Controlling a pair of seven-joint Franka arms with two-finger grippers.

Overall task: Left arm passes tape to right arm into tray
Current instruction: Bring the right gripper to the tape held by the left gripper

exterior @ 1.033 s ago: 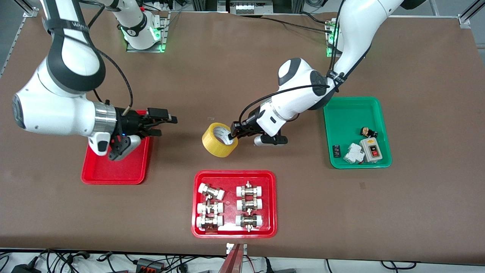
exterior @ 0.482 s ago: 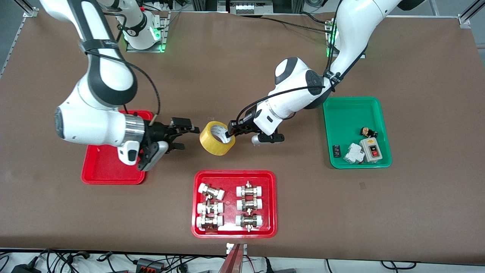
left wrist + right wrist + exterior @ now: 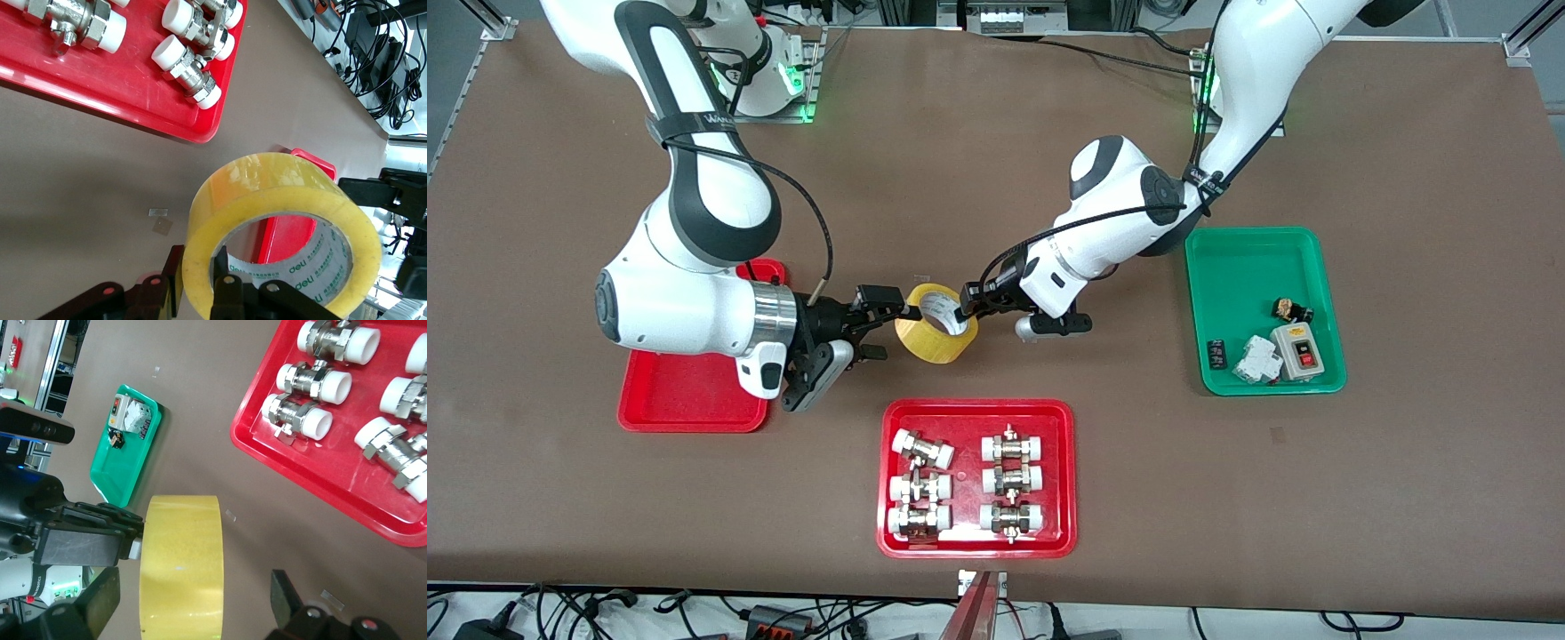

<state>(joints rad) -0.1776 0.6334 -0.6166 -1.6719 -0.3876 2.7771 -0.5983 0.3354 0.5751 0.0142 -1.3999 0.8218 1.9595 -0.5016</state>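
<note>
The tape has to go into the plain red tray (image 3: 685, 402). My right gripper will grab the tape by its yellow side (image 3: 915, 332) next.
The tape (image 3: 934, 336), a yellow roll with a pale printed core, hangs above the table's middle. My left gripper (image 3: 966, 312) is shut on its wall, one finger inside the core and one outside, as the left wrist view shows around the tape (image 3: 267, 193) and left gripper (image 3: 197, 270). My right gripper (image 3: 895, 332) is open at the roll's other edge. In the right wrist view its two fingers flank the tape (image 3: 180, 553) with a gap on each side, right gripper (image 3: 193, 597). The plain red tray (image 3: 685, 402) lies under the right arm's wrist.
A red tray with white-capped metal fittings (image 3: 889, 418) sits nearer to the front camera than the tape. A green tray (image 3: 1227, 293) with small electrical parts lies toward the left arm's end of the table.
The right arm has swung from over the plain red tray toward the tape, so its open fingers now straddle the roll. The left arm has carried the tape slightly toward it.
</note>
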